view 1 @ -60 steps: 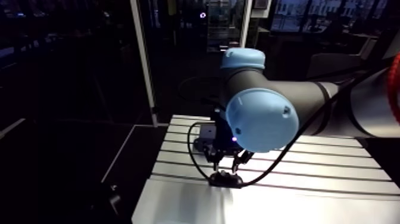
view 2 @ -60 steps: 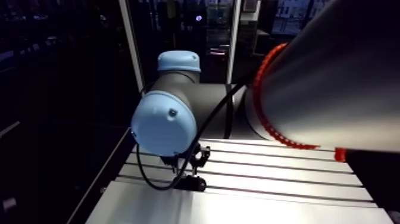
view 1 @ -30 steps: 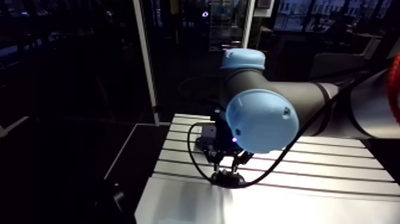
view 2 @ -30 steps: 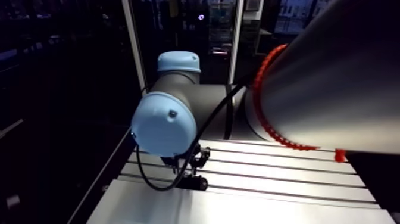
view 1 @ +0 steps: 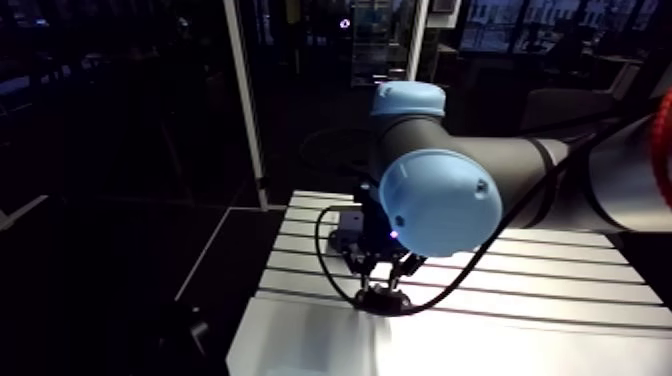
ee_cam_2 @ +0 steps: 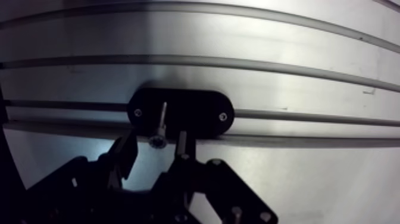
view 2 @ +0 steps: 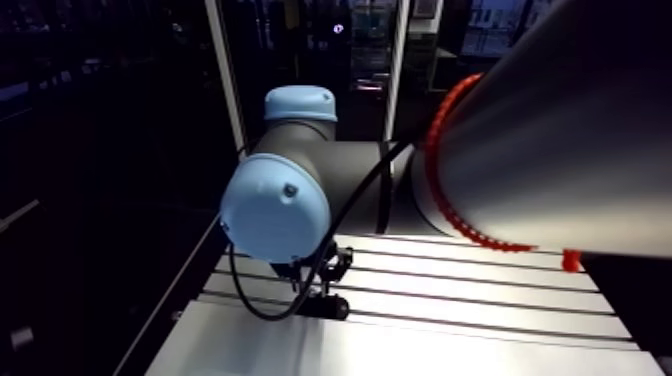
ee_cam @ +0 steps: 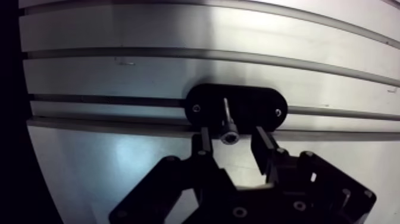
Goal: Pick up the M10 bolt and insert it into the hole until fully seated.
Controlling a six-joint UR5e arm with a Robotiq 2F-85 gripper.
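I should next grab the bolt with my gripper by its raised head (ee_cam: 230, 134), where fingers have room, because the black plate (ee_cam: 238, 108) surrounds the bolt's lower end. Then I can insert the bolt.
In the wrist view a black oval plate (ee_cam: 238, 108) lies across a table slot, with a small screw at each end. A silver bolt (ee_cam: 228, 122) stands in the plate's middle, head up, and a length of its shaft shows above the plate. My gripper (ee_cam: 232, 146) is open. The bolt head sits between its two fingers (ee_cam: 204, 143) with a gap on either side. In the arm view the gripper (view 1: 383, 275) hangs just above the plate (view 1: 382, 300), below the blue wrist cap.
The slotted aluminium table (ee_cam: 178, 71) runs in long grooves on both sides of the plate. Its left edge (view 1: 255, 300) drops to a dark floor close to the plate. A white upright post (view 1: 245, 110) stands behind the table's far left corner.
The arm view has shifted slightly, so the camera moved a little. The gripper stays over the plate, with no other visible change.
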